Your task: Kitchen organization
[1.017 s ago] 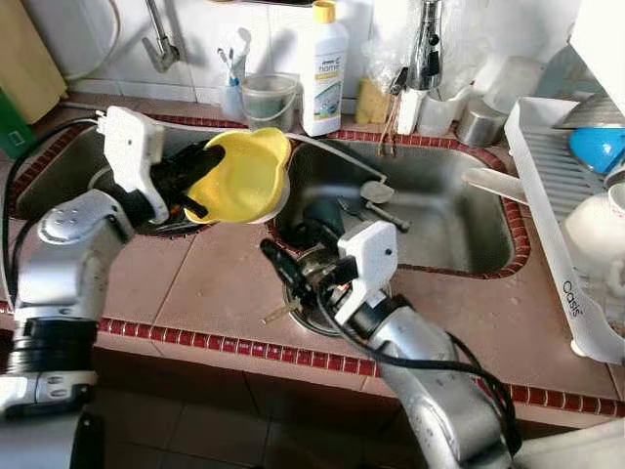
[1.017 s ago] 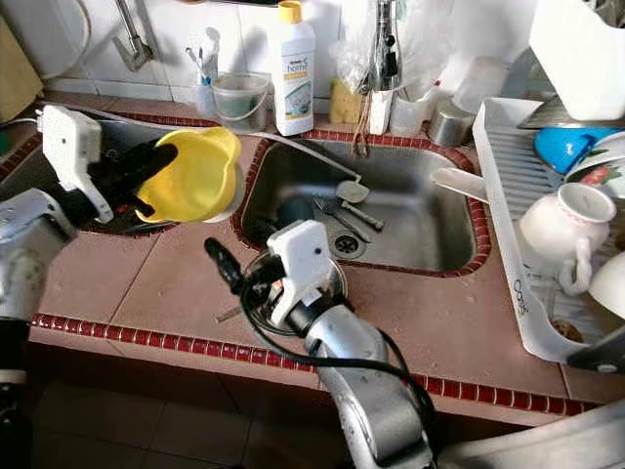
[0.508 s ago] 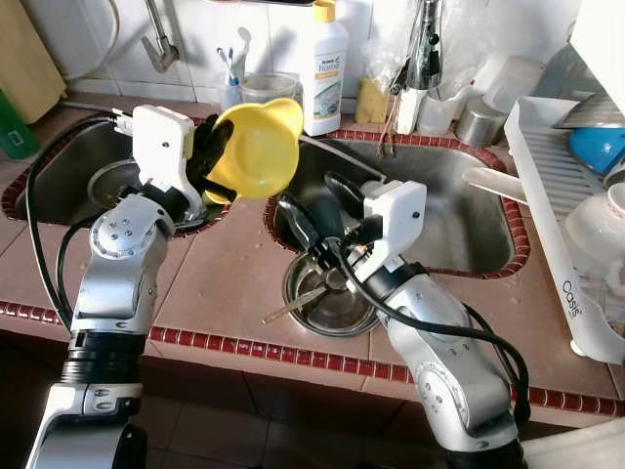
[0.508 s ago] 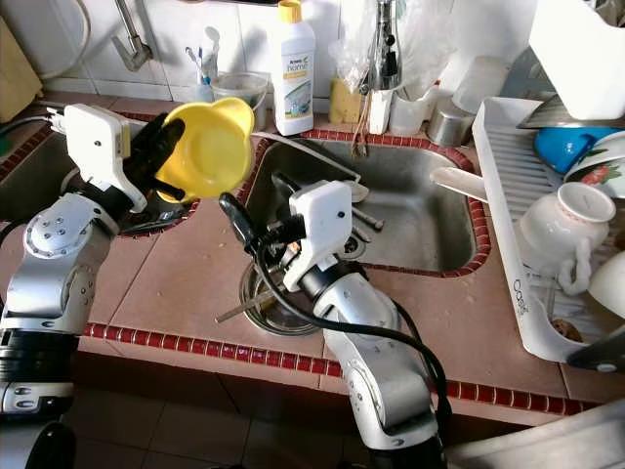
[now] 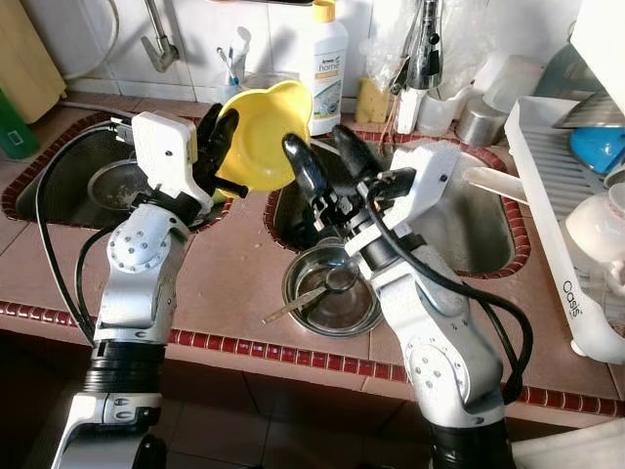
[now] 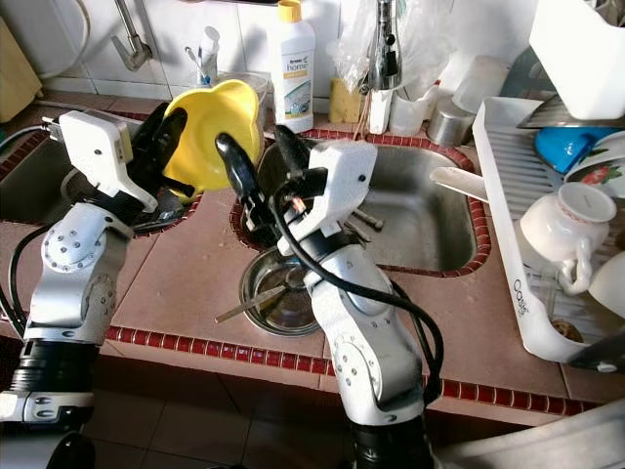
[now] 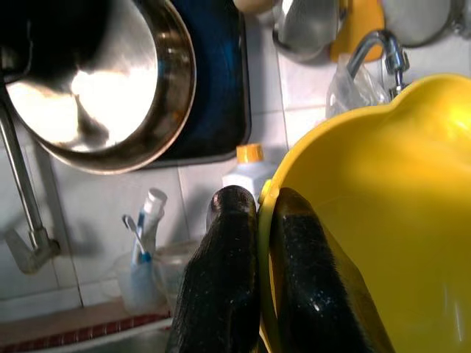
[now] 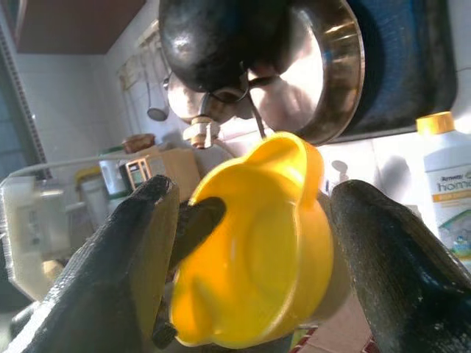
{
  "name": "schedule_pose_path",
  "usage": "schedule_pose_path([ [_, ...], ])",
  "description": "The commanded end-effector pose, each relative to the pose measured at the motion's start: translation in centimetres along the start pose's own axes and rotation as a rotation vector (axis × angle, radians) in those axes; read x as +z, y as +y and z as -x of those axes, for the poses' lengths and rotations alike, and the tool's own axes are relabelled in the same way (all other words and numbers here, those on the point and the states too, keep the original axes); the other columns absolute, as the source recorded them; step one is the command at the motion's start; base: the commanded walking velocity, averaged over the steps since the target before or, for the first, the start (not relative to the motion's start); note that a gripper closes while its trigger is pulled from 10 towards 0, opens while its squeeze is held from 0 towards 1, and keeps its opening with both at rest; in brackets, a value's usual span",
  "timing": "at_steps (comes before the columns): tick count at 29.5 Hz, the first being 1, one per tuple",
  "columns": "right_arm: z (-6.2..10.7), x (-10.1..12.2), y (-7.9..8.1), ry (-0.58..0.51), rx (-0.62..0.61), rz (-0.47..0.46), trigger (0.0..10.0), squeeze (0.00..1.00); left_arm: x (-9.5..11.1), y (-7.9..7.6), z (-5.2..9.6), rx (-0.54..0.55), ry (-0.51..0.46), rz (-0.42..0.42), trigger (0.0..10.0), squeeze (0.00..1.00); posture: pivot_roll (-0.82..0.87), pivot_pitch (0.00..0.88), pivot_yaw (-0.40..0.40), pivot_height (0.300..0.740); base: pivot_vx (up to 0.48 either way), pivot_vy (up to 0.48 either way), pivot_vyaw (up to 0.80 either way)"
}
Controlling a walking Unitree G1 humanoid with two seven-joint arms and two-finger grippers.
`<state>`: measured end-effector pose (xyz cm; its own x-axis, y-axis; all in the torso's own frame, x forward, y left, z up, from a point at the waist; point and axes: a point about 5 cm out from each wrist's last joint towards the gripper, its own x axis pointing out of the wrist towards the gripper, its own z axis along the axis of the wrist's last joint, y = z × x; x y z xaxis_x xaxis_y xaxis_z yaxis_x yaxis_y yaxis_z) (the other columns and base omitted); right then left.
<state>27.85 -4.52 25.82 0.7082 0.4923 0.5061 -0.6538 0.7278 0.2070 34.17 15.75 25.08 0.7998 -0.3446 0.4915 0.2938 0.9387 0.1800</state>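
Observation:
My right gripper grabs the bowl's thin rim opposite my left gripper next, since the yellow bowl spreads wider than my open fingers.
My left gripper (image 5: 220, 147) is shut on the rim of a yellow plastic bowl (image 5: 262, 132), held tilted on edge above the counter between the two sinks. In the left wrist view, one black finger (image 7: 221, 279) lies outside the yellow bowl (image 7: 383, 220) and the other inside. My right gripper (image 5: 328, 156) is open just right of the bowl, raised level with it. In the right wrist view the yellow bowl (image 8: 254, 257) sits between its spread fingers (image 8: 140, 265), apart from them. A steel bowl (image 5: 332, 288) holding a spoon (image 5: 298, 301) rests on the counter below.
The right sink (image 5: 469, 215) holds utensils; the left sink (image 5: 68, 181) holds a pan. A white detergent bottle (image 5: 323, 68), a tumbler of toothbrushes and containers line the back wall. A white dish rack (image 5: 557, 195) with a cup (image 6: 571, 225) and blue bowl stands at right.
My right gripper has risen from the steel bowl on the counter to the level of the yellow bowl. My left gripper has lifted the yellow bowl higher and carried it right.

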Motion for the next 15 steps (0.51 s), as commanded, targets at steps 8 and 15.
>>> schedule_pose_path([
  [8, -1.2, 0.9, -0.1, -0.08, -0.124, -0.071, 10.0, 0.0, 2.0, -0.5, 0.0, 0.008, -0.136, -0.059, 10.0, 0.0, -0.13, 0.119, 0.04, 0.74, 0.0, 0.0, 0.0],
  [15, -1.5, 0.9, 0.0, -0.072, -0.13, -0.082, 10.0, 0.0, 2.8, -1.9, -0.2, -0.039, -0.184, -0.117, 10.0, 0.0, -0.12, 0.12, 0.026, 0.74, 0.0, 0.0, 0.0],
])
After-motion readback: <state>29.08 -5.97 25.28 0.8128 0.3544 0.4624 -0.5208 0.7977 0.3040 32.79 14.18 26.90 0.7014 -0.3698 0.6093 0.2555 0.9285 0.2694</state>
